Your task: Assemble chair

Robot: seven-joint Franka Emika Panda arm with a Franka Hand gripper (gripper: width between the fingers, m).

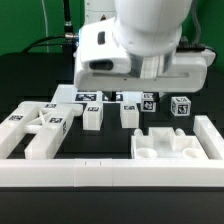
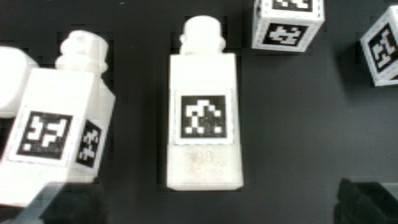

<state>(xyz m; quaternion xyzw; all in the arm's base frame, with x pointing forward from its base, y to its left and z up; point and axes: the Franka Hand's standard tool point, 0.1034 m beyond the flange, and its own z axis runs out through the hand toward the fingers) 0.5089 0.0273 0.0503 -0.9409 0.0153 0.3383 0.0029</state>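
My gripper grips the white chair leg by its flat end next, so its rounded knob stays free to enter the notched seat.
A white chair leg with a black tag lies on the black table, seen straight below in the wrist view. A second white leg lies parallel beside it. My gripper is open and empty above the table. Its dark fingers show at both sides, just past the flat end of the centre leg. In the exterior view the white hand hangs over the two legs at the back middle. The fingertips are hidden there. The notched seat lies at the exterior view's right.
Two small tagged blocks stand beyond the legs, also in the exterior view. Larger white parts lie at the exterior view's left. A low white wall runs along the front. The marker board lies at the back.
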